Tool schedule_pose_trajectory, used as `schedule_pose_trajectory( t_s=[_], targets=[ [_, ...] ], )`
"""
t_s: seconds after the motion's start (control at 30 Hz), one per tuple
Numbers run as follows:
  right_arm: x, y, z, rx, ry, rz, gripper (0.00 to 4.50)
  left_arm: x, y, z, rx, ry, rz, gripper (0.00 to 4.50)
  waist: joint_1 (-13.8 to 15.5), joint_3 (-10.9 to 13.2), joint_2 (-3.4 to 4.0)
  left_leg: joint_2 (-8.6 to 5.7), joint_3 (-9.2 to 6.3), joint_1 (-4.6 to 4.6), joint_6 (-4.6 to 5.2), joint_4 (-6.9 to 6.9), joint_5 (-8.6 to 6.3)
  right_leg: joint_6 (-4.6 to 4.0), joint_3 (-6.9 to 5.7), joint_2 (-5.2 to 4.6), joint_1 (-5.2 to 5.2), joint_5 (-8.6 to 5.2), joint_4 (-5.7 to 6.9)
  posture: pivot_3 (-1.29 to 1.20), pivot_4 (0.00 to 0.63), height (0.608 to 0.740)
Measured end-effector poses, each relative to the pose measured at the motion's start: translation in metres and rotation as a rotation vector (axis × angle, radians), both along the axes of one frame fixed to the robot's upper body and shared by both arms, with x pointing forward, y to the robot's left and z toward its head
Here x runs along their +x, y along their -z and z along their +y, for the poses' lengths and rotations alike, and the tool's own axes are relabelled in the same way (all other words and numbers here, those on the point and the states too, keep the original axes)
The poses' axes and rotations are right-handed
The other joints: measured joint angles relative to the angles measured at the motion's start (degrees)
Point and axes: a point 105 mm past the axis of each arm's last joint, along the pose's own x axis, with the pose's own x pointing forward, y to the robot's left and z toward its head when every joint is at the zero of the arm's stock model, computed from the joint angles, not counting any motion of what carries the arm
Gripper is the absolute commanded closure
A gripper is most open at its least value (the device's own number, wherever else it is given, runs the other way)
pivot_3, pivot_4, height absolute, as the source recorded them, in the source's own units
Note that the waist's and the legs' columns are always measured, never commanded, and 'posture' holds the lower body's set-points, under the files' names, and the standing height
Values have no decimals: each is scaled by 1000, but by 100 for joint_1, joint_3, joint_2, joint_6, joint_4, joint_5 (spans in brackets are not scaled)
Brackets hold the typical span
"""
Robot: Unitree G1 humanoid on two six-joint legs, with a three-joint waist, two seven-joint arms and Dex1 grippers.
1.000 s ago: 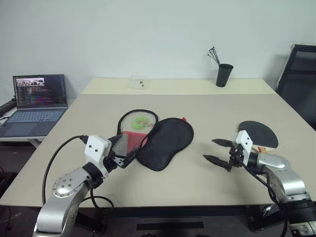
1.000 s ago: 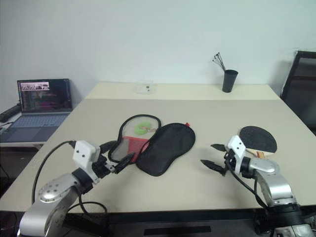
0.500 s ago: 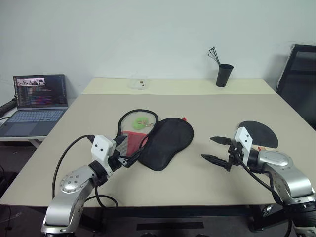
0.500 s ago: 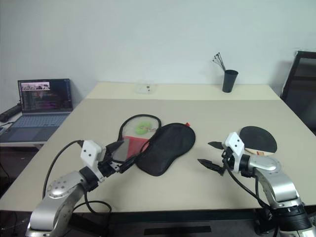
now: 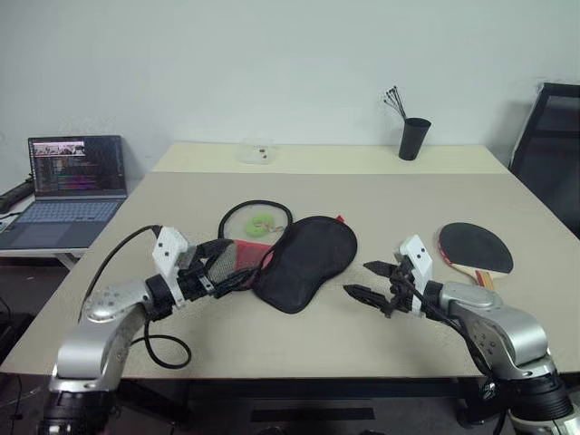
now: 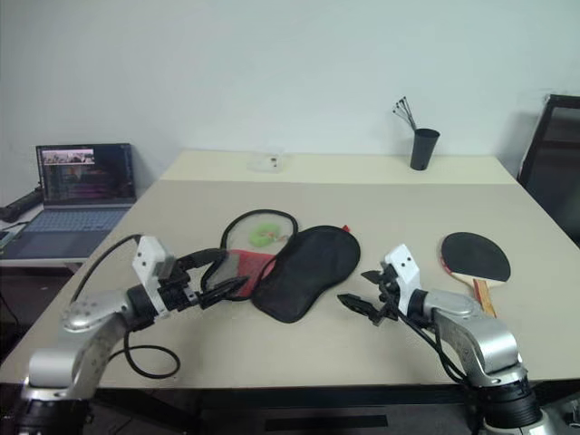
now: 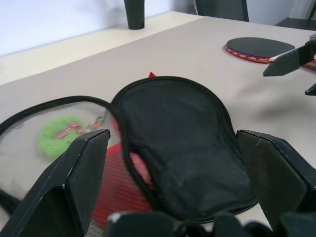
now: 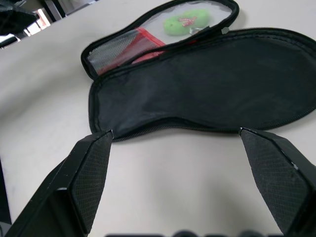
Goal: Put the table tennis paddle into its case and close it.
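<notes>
My right gripper should next take the paddle by its narrow tan handle [image 5: 486, 280], because the paddle's round black side is wider than my fingers open.
The case [image 5: 308, 263] lies unzipped and spread flat mid-table, one half black fabric, the other half mesh [image 5: 256, 222] with a green tag and a red section. The table tennis paddle [image 5: 476, 246] rests black face up to the case's right, with its tan handle toward the table's front edge. My left gripper [image 5: 231, 265] is open, its fingers [image 7: 81, 177] straddling the case's near left end just above the red part. My right gripper [image 5: 358, 278] is open too, hovering between case and paddle and pointing at the black half [image 8: 212, 84]. Neither gripper holds anything.
A black cup [image 5: 413, 138] with thin sticks stands at the table's far side, with a small clear box [image 5: 256, 151] to its left. An open laptop [image 5: 72, 172] sits on a lower desk at the left. A black chair [image 5: 548, 136] stands at the right.
My right gripper has moved left, away from the paddle and toward the case. My left gripper has risen and reached forward to the case's near end. Both stayed open.
</notes>
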Motion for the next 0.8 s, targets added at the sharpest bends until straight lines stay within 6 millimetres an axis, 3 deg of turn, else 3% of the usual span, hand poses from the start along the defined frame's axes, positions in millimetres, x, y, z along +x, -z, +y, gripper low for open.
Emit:
schedule_pose_trajectory(
  t_s=[0.2, 0.43, 0.8],
  targets=[
    [13, -1, 9, 14, 69, 39, 13, 3, -8, 18, 3, 51, 117, 0, -41, 0, 0, 2, 1, 0, 0, -5, 0, 1, 1, 4, -6, 1, 5, 0, 150, 740],
    [16, 24, 25, -11, 96, 192, 13, -3, -13, 18, -15, 121, 175, 0, -36, 0, 0, 2, 0, -2, 0, -7, 0, -20, 2, 2, -8, 16, 1, 0, 150, 740],
    [15, 36, 66, 20, 34, 339, 13, -3, -17, 16, -3, 136, 164, 0, -44, 1, 1, 2, 1, -2, 0, -8, 0, -20, 2, 2, -10, 17, 2, 0, 150, 740]
  ],
)
